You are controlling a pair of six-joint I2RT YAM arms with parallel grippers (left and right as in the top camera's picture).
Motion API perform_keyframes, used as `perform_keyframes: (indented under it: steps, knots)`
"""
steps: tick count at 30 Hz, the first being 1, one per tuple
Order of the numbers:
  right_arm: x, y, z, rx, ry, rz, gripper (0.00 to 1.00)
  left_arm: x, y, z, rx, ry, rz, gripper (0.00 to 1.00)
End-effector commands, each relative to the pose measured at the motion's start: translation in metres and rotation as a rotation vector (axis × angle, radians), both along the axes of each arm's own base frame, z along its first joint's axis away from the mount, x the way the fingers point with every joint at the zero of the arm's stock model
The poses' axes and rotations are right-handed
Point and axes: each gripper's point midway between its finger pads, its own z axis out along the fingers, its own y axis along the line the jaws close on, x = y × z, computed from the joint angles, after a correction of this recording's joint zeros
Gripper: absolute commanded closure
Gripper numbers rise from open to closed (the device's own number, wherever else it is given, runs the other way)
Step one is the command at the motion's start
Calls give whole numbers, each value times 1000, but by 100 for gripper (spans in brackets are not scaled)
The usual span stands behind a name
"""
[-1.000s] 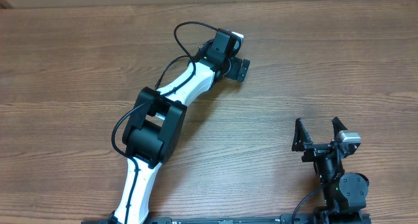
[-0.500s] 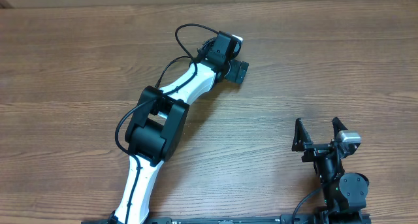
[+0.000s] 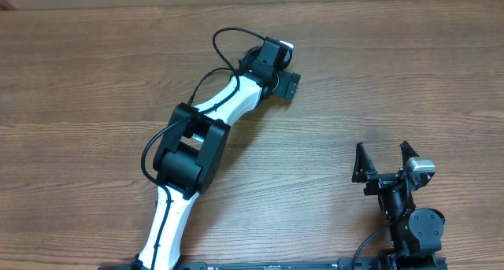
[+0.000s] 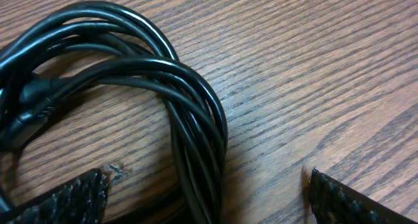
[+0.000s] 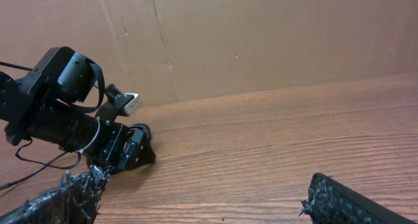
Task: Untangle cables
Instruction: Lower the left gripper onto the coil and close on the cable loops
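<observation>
The fingers reach down to the table with the loop between them in the left wrist view, so it is now time for my left gripper to close on the loop.
The cables point(image 4: 199, 113) are a bundle of thin black cords looped together on the wooden table, with plug ends point(image 4: 32, 103) at the left of the left wrist view. My left gripper point(image 4: 209, 198) is open and low over them, and one loop of the bundle runs between its fingers without being pinched. From overhead the left gripper point(image 3: 288, 83) covers the cables. My right gripper point(image 3: 384, 161) is open near the front right, holding nothing, far from the bundle.
The wooden table point(image 3: 409, 73) fills the overhead view. A brown cardboard wall point(image 5: 261, 34) stands behind the table. The left arm point(image 3: 193, 148) stretches diagonally across the middle, its own thicker black cable point(image 3: 228, 35) looping above the wrist.
The left arm has shifted very slightly to the right. The right arm has not moved, and both grippers stay open.
</observation>
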Motion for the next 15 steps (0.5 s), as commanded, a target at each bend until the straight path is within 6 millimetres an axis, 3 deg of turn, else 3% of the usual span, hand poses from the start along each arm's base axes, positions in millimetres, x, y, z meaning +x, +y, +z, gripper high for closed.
perform_keyframes:
  steps: [1, 3, 7, 15]
  knots:
    - [0, 0, -1, 0, -5, 0, 0, -13, 3, -41, 36, 78, -14, 0]
    - [0, 0, -1, -1, -5, 0, 0, -13, 3, -41, 36, 77, -15, 4]
    - [0, 0, -1, -1, -5, 0, 0, -13, 3, -41, 35, 77, -15, 25]
    - [0, 0, -1, 0, -5, 0, 0, -13, 3, -41, 52, 66, -42, 58]
